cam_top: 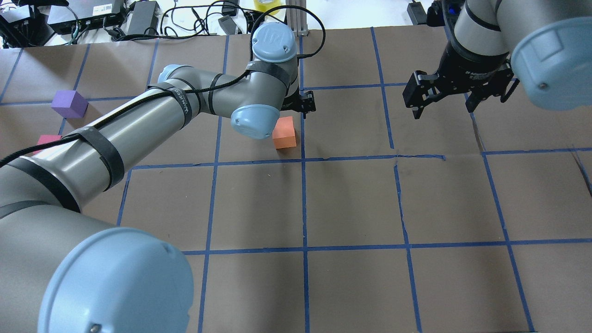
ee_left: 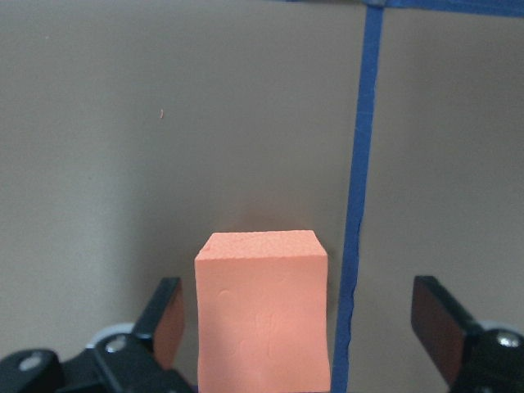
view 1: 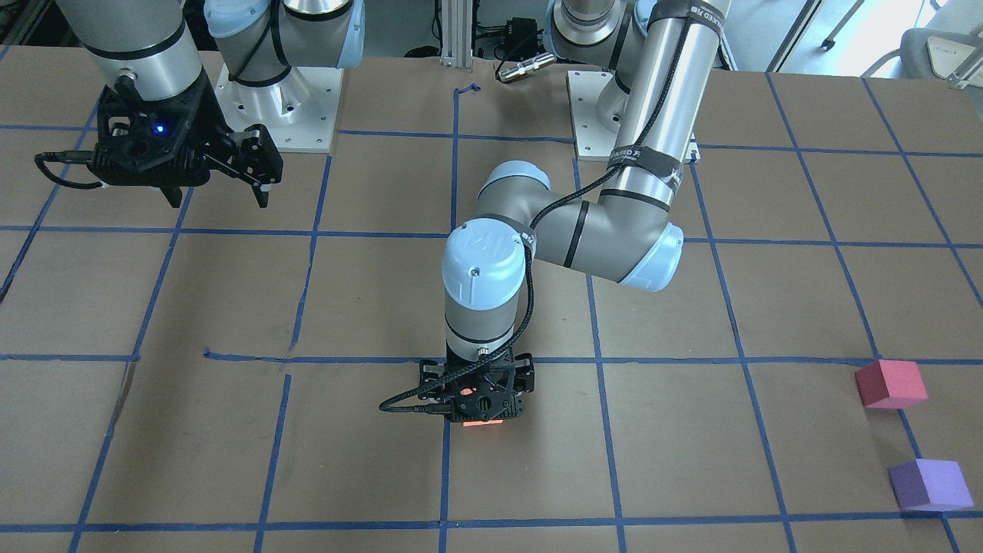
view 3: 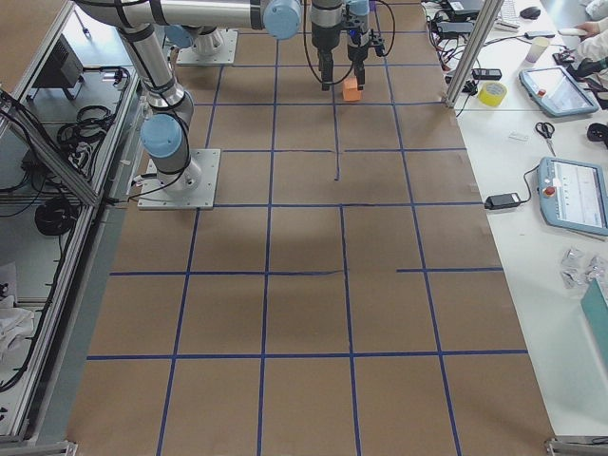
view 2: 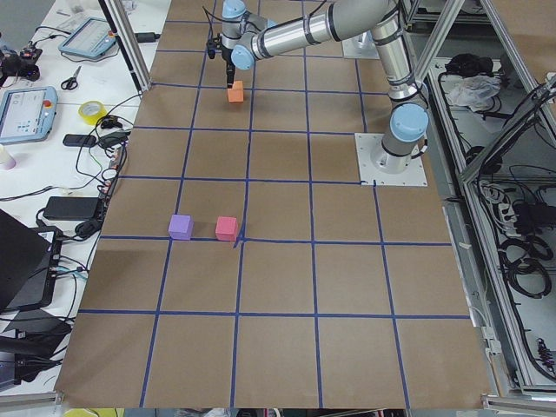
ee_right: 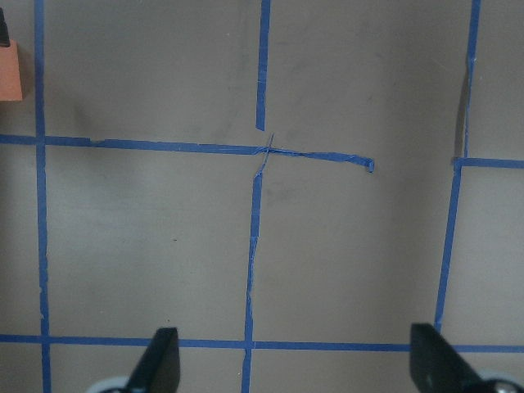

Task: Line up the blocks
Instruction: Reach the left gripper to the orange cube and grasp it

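I need to move my left gripper about 3 cm across, toward the middle of the orange block [ee_left: 262, 315], and lower it about 1 cm before I close it on the block, because the block beside the blue tape [ee_left: 354, 213] is still off-center between its fingers.
The orange block [cam_top: 284, 132] sits on the table next to a blue tape line, near the middle. My left gripper [cam_top: 301, 102] is right over it, pointing down. In the left wrist view the orange block [ee_left: 262, 315] stands between the open fingers [ee_left: 168, 321], close to the left one and well clear of the other. The pinkish-red block [view 1: 891, 382] and the purple block [view 1: 929, 484] sit side by side far off on my left. My right gripper [cam_top: 441, 108] hangs open and empty above the table on my right.
The table [view 1: 307, 461] is brown paper with a blue tape grid. The two arm bases [view 1: 284, 107] stand at the robot's edge. Cables, power bricks and tablets [view 2: 26, 113] lie beyond the far edge, on the operators' side.
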You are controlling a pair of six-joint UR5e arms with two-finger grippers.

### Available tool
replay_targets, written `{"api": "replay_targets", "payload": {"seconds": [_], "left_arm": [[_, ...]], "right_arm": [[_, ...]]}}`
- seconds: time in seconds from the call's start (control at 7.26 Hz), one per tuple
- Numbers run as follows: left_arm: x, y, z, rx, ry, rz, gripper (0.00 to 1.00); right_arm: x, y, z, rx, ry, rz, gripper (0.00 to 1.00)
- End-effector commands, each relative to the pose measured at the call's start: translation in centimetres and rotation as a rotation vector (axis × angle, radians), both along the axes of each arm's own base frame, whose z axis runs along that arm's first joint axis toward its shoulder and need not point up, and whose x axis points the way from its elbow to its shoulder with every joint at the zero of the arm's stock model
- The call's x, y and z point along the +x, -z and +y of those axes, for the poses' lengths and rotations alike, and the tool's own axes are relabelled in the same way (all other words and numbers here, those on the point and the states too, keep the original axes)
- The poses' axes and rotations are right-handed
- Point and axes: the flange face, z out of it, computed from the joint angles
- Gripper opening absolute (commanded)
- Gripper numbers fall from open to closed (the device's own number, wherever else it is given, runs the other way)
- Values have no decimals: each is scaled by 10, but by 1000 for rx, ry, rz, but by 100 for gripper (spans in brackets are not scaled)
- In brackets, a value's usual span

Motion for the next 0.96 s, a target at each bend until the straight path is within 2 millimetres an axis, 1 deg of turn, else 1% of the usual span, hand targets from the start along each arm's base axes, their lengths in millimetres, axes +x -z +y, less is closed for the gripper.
{"api": "replay_targets", "payload": {"seconds": [0.0, 0.14, 0.28, 0.41, 0.55, 0.69, 0.83], "left_arm": [[2, 10, -3, 9, 41, -24, 100], [7, 17, 1, 24, 38, -31, 100], [8, 25, 4, 40, 23, -30, 100], [9, 28, 7, 46, 20, -34, 100], [9, 32, 9, 55, 23, -37, 95], [10, 29, 11, 52, 24, -38, 73], [10, 30, 11, 54, 23, -36, 44]], "right_arm": [[0, 4, 11, 8, 0, -2, 100], [0, 4, 11, 7, 3, -2, 100], [0, 3, 11, 3, 3, -4, 100], [0, 2, 11, -3, 1, -5, 100], [5, 0, 10, -12, 2, -59, 100], [8, -3, 12, -21, -1, -82, 100], [7, -2, 11, -21, -8, -65, 100]]}}
